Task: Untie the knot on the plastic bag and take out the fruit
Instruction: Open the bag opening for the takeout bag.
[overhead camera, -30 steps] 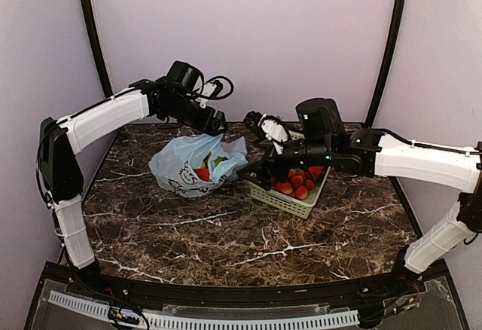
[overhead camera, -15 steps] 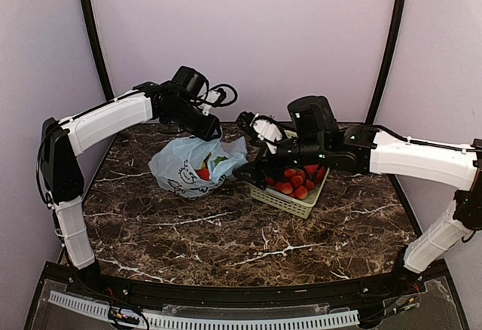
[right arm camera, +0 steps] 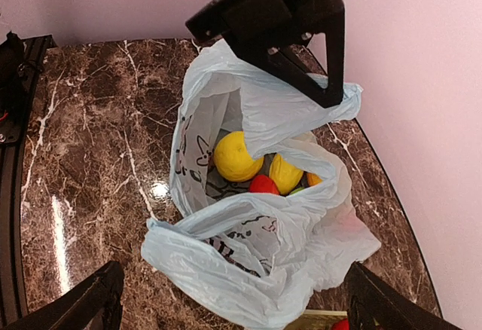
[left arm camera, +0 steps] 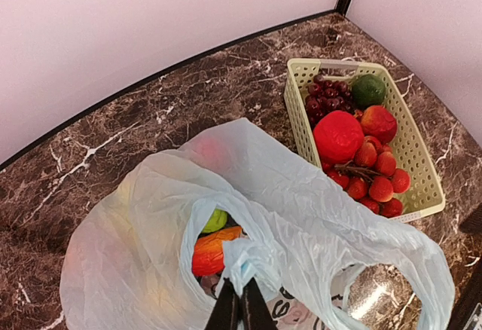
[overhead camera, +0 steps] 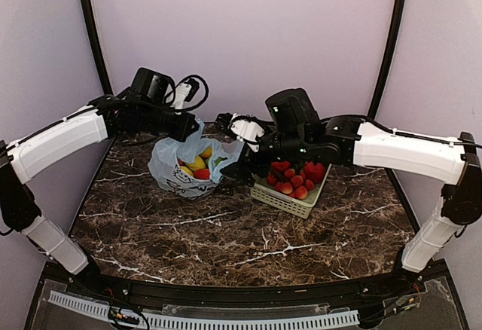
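Note:
My right gripper grabs the plastic bag by its handle beside the basket next, which leaves the bag's opening free to open wide.
The light blue plastic bag lies on the marble, its mouth gaping. No knot shows. My left gripper is shut on a bunched bit of the bag's rim film and holds it up at the far side. Inside lie fruit: a yellow lemon, a second yellow piece, a red one, a green one. My right gripper hangs wide open above the bag's near flap, between bag and basket, touching nothing.
A pale lattice basket with strawberries, grapes and large red and green fruits stands right of the bag. The back wall runs close behind both. Black frame posts stand at the rear corners.
My left gripper shut on the bag's rim and pulled it up and left, opening the mouth wider so more yellow fruit shows. The right gripper moved left toward the bag, staying open.

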You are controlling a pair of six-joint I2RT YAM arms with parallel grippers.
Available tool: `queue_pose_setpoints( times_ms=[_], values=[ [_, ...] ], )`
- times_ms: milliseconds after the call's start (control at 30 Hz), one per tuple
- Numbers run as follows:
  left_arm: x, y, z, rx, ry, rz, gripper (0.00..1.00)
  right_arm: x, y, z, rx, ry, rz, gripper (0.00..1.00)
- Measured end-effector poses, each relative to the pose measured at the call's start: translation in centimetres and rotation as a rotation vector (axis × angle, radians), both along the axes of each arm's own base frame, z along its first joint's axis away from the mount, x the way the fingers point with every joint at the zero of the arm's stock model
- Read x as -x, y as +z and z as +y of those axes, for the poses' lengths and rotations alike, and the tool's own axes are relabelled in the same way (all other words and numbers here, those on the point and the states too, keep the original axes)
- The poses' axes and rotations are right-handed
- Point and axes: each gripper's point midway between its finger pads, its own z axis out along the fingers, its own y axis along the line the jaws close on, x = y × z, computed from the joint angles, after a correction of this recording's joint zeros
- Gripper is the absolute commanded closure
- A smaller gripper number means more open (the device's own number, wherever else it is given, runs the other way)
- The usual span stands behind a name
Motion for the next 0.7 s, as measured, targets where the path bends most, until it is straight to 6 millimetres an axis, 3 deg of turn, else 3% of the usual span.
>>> queue_pose_setpoints(
  times_ms=[133,400,700],
  values=[
    [1.7,2.2,1.3,0.100,0.034,-0.061,0.99,0.0,0.4,1.5,0.013,0.032,-0.036,0.01],
    [2.4,0.2,1.9,0.141,0.076,-0.025,0.99,0.7,-1.8,4.0,0.098,0.096,-0.053,0.01],
    [2.1,0.7,1.7,0.169,0.086,-0.035,0.99,-0.2,-4.7,4.4,0.201,0.080,-0.074,0.01]
  ],
)
